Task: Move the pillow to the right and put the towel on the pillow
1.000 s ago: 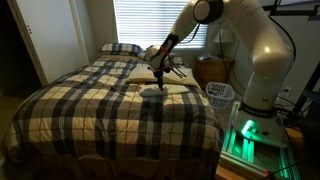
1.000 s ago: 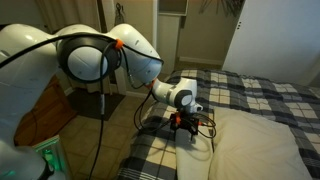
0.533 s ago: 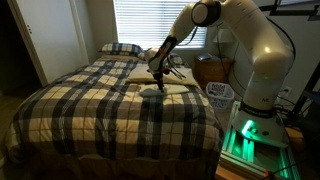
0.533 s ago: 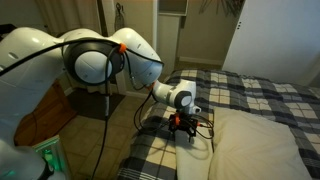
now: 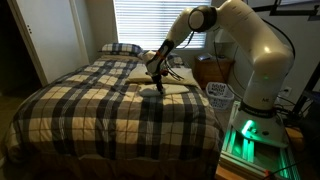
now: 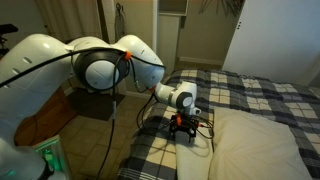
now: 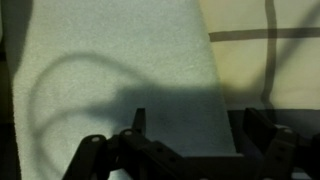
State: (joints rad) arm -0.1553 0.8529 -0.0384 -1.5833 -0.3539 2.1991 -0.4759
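My gripper should close now on the towel's side edge (image 5: 161, 93) (image 7: 223, 133). The edge is between my open fingers and the plaid bedding shows past it, so my fingers would hold that edge.
The cream-yellow pillow (image 6: 258, 146) lies puffy on the plaid bed, beside my gripper (image 6: 186, 127). In an exterior view it shows as a pale patch (image 5: 178, 86) on the bed's far side, next to my gripper (image 5: 157, 73). The off-white towel (image 7: 110, 70) fills most of the wrist view, flat and textured, directly under my gripper (image 7: 200, 125). The jaws are open with the towel's edge region between them. Nothing is held. I cannot tell whether the fingertips touch the cloth.
Plaid bedding (image 5: 100, 105) covers the bed, and a plaid pillow (image 5: 120, 48) lies at the head. A white basket (image 5: 219, 94) and a wooden stand (image 5: 212, 70) are beside the bed. Closet doors (image 6: 270, 35) are at the back.
The arm's upper links have shifted slightly. The gripper stays almost in place over the towel, still open.
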